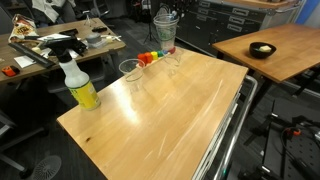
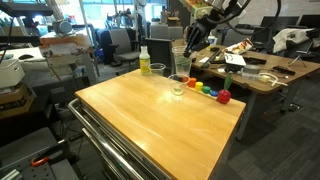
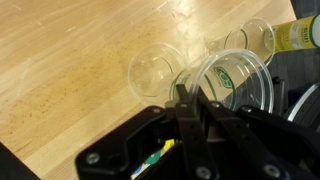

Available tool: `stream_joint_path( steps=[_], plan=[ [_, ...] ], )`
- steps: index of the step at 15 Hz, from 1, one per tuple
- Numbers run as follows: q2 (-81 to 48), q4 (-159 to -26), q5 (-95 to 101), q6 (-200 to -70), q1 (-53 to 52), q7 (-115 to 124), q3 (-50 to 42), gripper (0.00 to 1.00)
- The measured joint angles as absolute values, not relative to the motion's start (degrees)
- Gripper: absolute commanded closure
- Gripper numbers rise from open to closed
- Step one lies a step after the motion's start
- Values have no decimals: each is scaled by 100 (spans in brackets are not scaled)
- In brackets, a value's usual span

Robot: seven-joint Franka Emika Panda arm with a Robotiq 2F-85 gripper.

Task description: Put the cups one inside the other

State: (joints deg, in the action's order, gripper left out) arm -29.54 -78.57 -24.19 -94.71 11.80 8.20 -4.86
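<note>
The held cup lines up first, before release comes next: it hangs above and beside the second cup's opening and would drop beside that cup now.
My gripper [image 3: 192, 96] is shut on the rim wall of a clear plastic cup [image 3: 232, 78] and holds it above the far end of the wooden table. The gripper shows in both exterior views [image 1: 165, 12] [image 2: 191, 33], with the held cup under it [image 1: 166, 32] [image 2: 180, 58]. A second clear cup [image 3: 155, 70] stands upright on the table just below and beside the held one; it shows in both exterior views [image 1: 172, 62] [image 2: 177, 86]. A third clear cup [image 3: 256, 36] [image 1: 130, 70] [image 2: 157, 69] stands nearer the spray bottle.
A spray bottle with a yellow base [image 1: 79, 85] [image 2: 144, 62] [image 3: 303, 35] stands near a table edge. A row of multicoloured toy pieces [image 1: 150, 57] [image 2: 210, 90] lies by the cups. The wooden table [image 1: 170, 115] has a metal rail along one side; other desks stand around it.
</note>
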Motion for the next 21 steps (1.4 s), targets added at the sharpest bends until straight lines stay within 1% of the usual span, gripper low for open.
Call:
stream_joint_path(
  steps=[4,20,21],
  plan=[
    [-2948,-7906,-2419,-9455,1155,785,-387,98],
    [-2753,-8567,-2178,-9612,1140,567,-472,98],
    [-2769,-8612,-2170,-9658,1132,566,-471,96]
  ],
)
